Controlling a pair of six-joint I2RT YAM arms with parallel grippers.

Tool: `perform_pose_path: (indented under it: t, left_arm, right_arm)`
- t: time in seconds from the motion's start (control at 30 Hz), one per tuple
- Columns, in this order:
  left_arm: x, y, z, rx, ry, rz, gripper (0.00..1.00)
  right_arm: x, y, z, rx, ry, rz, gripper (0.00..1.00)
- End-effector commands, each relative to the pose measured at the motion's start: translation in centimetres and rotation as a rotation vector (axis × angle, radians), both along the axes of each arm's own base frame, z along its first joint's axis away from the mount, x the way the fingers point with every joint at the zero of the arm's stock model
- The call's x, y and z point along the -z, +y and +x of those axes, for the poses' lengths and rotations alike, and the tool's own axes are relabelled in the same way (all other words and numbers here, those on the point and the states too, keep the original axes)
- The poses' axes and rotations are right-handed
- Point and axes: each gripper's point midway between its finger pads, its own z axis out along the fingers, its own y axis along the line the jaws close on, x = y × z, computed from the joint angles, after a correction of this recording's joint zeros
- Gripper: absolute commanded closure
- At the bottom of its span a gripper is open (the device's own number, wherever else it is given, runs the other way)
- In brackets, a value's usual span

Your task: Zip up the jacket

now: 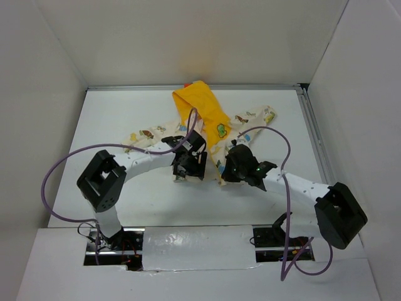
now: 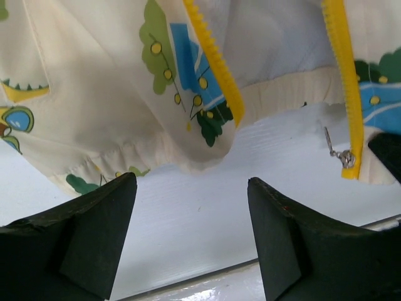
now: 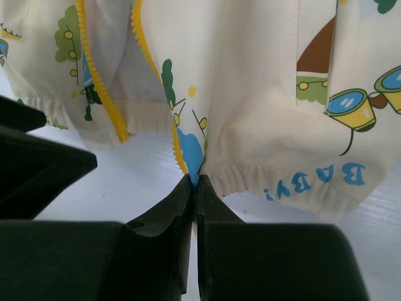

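Observation:
The jacket's hem (image 1: 193, 179) (image 2: 204, 155) would stay on the tabletop if I lifted my left gripper now. My left gripper's fingers are wide open and end short of the jacket's hem.
The jacket (image 1: 216, 128) lies on the white table, cream with cartoon prints, its yellow-orange hood (image 1: 199, 105) at the far side and hem toward me. Its front is unzipped, with the yellow zipper halves apart. My left gripper (image 2: 191, 188) is open and empty just in front of the left panel's hem (image 2: 188, 160); the left zipper tape (image 2: 213, 59) ends above it. The silver zipper slider and pull (image 2: 343, 157) sit at the bottom of the other tape (image 2: 344, 75). My right gripper (image 3: 195, 182) is shut on the jacket's hem at the zipper edge (image 3: 188, 157).
White walls enclose the table (image 1: 113, 125) on the left, back and right. A metal rail (image 1: 313, 132) runs along the right edge. Purple cables (image 1: 62, 169) loop over both arms. The table's front lip (image 2: 207, 276) lies just below the left fingers.

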Motion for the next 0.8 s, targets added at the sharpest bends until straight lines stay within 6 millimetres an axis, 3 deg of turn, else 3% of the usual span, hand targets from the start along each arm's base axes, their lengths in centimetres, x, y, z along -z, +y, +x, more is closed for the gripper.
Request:
perform_pose_path:
  t: [0.0, 0.33, 0.43, 0.53, 0.57, 0.63, 0.77]
  left_arm:
    - [-0.2, -0.7, 1.1, -0.023, -0.004, 0.007, 0.17]
    - [1.0, -1.7, 2.1, -0.002, 0.006, 0.017, 0.37]
    - [1.2, -1.7, 2.0, -0.004, 0.009, 0.019, 0.49]
    - [0.7, -1.9, 2.1, 0.009, -0.009, -0.005, 0.72]
    - [0.5, -2.1, 2.1, 0.019, -0.016, -0.019, 0.84]
    - [0.4, -2.1, 2.0, 0.013, -0.015, -0.025, 0.97]
    - [-0.7, -2.0, 2.3, -0.001, -0.029, -0.063, 1.0]
  right_arm:
    - [-1.7, 0.3, 0.7, 0.007, -0.064, 0.058, 0.91]
    - [-2.3, 0.4, 0.6, -0.02, -0.081, 0.088, 0.9]
    - [-2.0, 0.5, 0.6, -0.026, -0.073, 0.086, 0.91]
    - [-1.7, 0.6, 0.8, -0.024, -0.069, 0.089, 0.91]
    - [-1.8, 0.7, 0.9, -0.022, -0.075, 0.096, 0.91]
    - [-2.2, 2.1, 0.5, -0.081, -0.085, 0.157, 0.91]
    - [-3.2, 3.4, 0.6, -0.126, -0.14, 0.248, 0.97]
